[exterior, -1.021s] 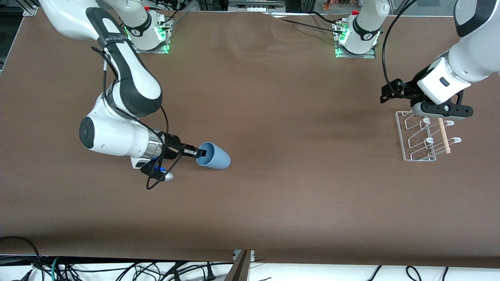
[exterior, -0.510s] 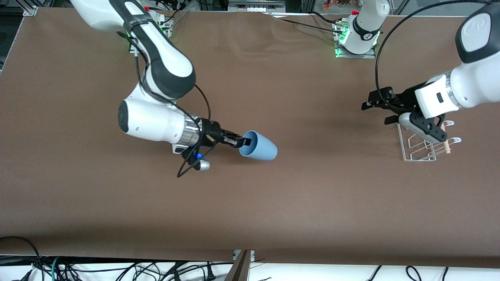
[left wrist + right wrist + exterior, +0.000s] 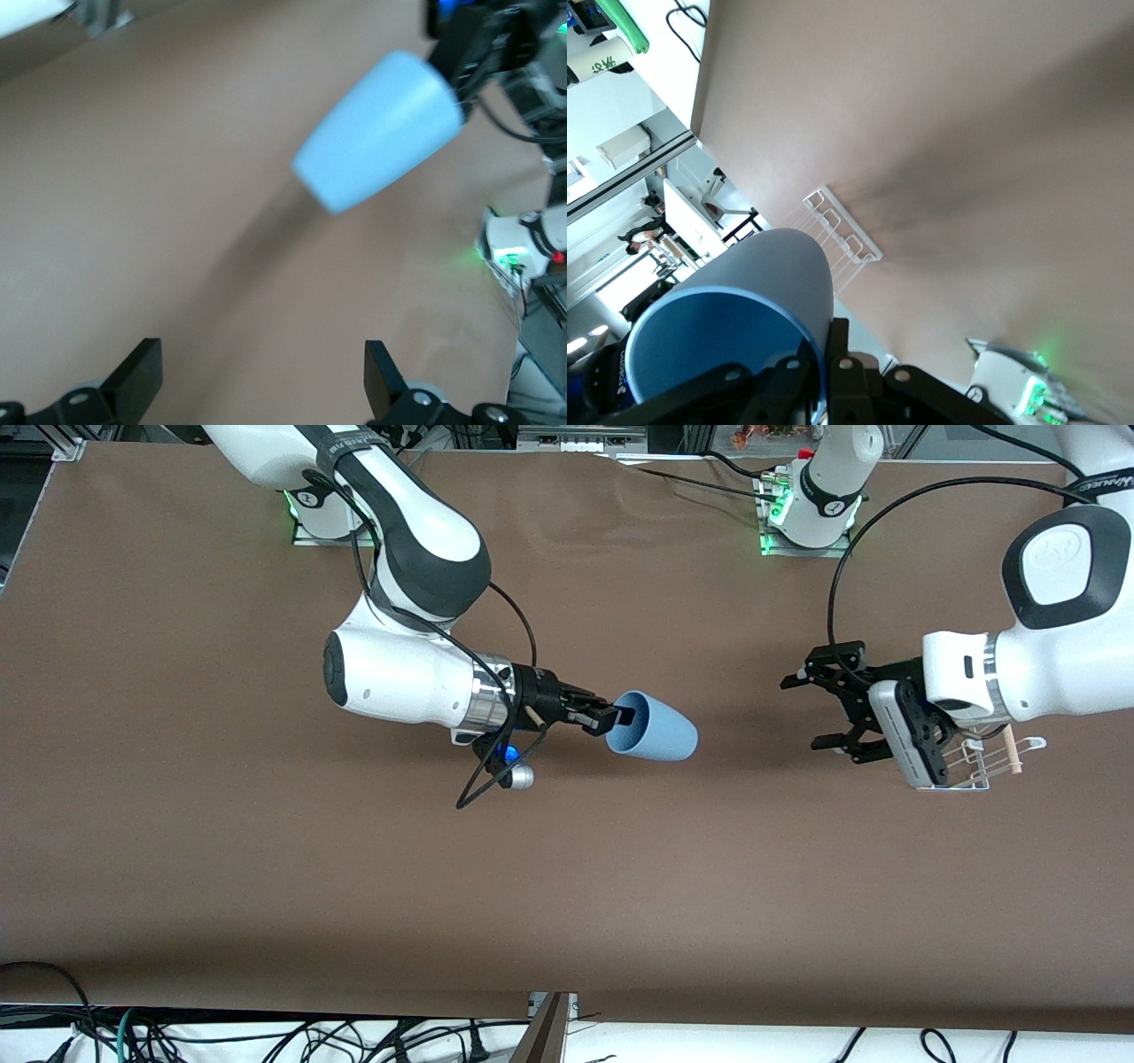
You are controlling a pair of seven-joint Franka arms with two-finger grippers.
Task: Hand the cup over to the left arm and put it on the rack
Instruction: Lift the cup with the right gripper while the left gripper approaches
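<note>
I will grab the cup with my left gripper by its closed base end (image 3: 682, 738). The light-blue cup's open rim (image 3: 627, 724) stays free to go onto the rack.
The light-blue cup (image 3: 651, 731) lies sideways in the air over the table's middle, its base toward the left arm. My right gripper (image 3: 613, 717) is shut on its rim, one finger inside and one outside. The right wrist view shows the cup (image 3: 735, 310) pinched by that gripper (image 3: 826, 363). My left gripper (image 3: 811, 710) is open and empty, facing the cup's base with a gap between them. In the left wrist view the cup (image 3: 376, 133) hangs ahead of the open left gripper (image 3: 263, 376). The white wire rack (image 3: 974, 766) is mostly hidden under the left wrist; it also shows in the right wrist view (image 3: 837, 235).
The brown table cloth (image 3: 567, 886) spreads around both arms. The arm bases with green lights stand along the table's edge farthest from the front camera, the right arm's (image 3: 310, 509) and the left arm's (image 3: 802, 522). Cables (image 3: 266, 1036) lie below the edge nearest it.
The right arm has carried the cup toward the left arm's end. The left gripper has come off the rack toward the cup and turned to face it.
</note>
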